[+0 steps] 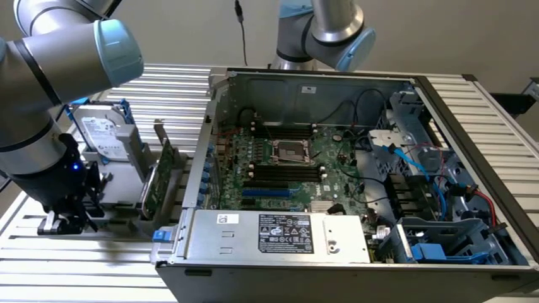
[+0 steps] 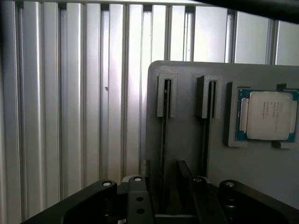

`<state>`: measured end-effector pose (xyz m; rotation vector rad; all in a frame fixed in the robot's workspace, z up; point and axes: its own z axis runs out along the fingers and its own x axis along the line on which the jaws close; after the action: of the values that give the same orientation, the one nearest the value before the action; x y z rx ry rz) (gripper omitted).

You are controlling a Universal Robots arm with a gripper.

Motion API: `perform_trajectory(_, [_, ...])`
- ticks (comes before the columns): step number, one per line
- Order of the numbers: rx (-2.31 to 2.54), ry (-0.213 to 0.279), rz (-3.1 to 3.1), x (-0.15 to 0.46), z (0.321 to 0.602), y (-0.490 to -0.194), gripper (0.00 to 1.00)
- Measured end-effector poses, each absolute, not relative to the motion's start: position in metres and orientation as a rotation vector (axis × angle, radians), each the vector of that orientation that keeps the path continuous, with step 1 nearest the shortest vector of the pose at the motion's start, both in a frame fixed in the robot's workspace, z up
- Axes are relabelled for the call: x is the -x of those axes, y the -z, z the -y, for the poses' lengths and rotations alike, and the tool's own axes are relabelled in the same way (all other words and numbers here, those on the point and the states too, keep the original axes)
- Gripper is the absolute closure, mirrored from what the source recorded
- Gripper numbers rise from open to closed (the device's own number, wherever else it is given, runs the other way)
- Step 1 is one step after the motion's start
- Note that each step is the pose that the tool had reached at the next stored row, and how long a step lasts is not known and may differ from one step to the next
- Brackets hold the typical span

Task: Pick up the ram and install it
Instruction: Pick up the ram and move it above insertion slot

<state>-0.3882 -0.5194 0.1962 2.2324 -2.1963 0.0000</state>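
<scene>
The gripper picks up the ram by its bare middle part (image 2: 163,183) next, where fingers fit, since the holder's slotted block wraps the end of the ram (image 2: 164,126).
In the wrist view, the ram (image 2: 164,126) stands on edge as a thin dark strip in a slot of the grey holder (image 2: 187,140). A second thin strip (image 2: 208,121) stands in the neighbouring slot. My gripper (image 2: 166,198) is open, with one black finger (image 2: 138,198) on each side of the first strip's near end and a gap between pads and strip. In the exterior view the gripper (image 1: 63,222) hangs low over the holder's end at the far left. The open computer case (image 1: 337,82) shows the black motherboard slots (image 1: 286,172).
A processor chip (image 2: 266,115) lies in a recess of the holder beside the strips. A hard drive (image 1: 105,132) and a wide green expansion card (image 1: 160,180) stand on the holder between the arm and the case. Ribbed metal table (image 2: 70,116) surrounds it. The arm's base and shoulder stand behind the case.
</scene>
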Motion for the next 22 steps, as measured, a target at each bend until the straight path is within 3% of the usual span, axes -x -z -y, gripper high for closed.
perform_trajectory(3, [-2.231, 0.0, 2.197, 0.3882, 0.5194, -0.1962, 0.66])
perform_trajectory(4, [-2.231, 0.0, 2.198, 0.3882, 0.5194, -0.1962, 0.72])
perform_trajectory(6, [-2.23, 0.0, 2.199, 0.3882, 0.5194, -0.1962, 0.72])
perform_trajectory(7, [-2.23, 0.0, 2.199, 0.3882, 0.5194, -0.1962, 0.79])
perform_trajectory(11, [-2.23, 0.0, 2.199, 0.3882, 0.5194, -0.1962, 0.81])
perform_trajectory(12, [-2.23, 0.0, 2.199, 0.3882, 0.5194, -0.1962, 0.86])
perform_trajectory(22, [-2.23, 0.0, 2.199, 0.3882, 0.5194, -0.1963, 0.86])
